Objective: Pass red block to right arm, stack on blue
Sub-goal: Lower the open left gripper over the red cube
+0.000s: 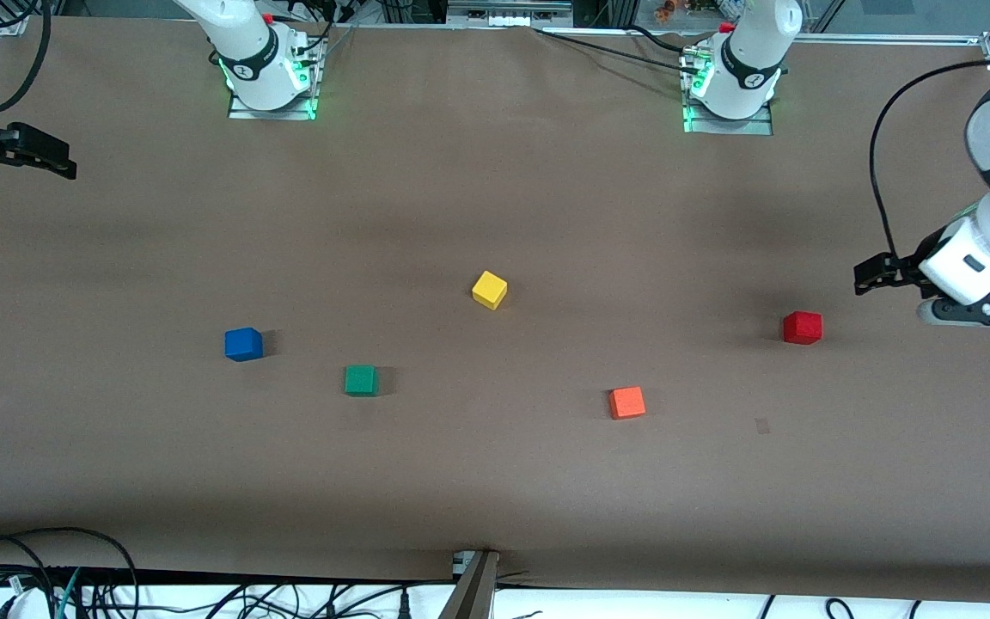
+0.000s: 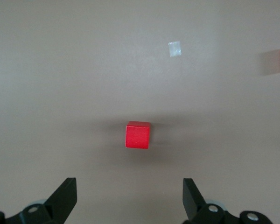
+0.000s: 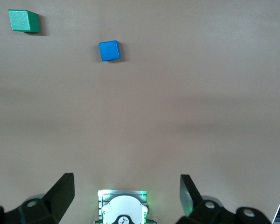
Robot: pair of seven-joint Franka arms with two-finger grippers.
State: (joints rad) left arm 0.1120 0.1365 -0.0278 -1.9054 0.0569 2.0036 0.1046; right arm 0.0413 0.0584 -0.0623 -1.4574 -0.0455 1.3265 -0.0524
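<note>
My left gripper should next take hold of the red block by two opposite sides, so the red block's other sides stay free for the handover.
The red block (image 1: 803, 327) sits on the brown table toward the left arm's end; it also shows in the left wrist view (image 2: 138, 135). My left gripper (image 1: 877, 273) hangs open and empty over the table just beside the red block, apart from it, its jaws (image 2: 129, 186) spread wide. The blue block (image 1: 243, 344) sits toward the right arm's end and shows in the right wrist view (image 3: 109, 50). My right gripper (image 1: 57, 159) is open and empty (image 3: 127, 184), up over the table edge at the right arm's end, well away from the blue block.
A green block (image 1: 361, 380) lies beside the blue one, also in the right wrist view (image 3: 23, 21). A yellow block (image 1: 489, 290) sits mid-table. An orange block (image 1: 626, 402) lies nearer the camera than the red one. A small tape patch (image 1: 761, 425) marks the table.
</note>
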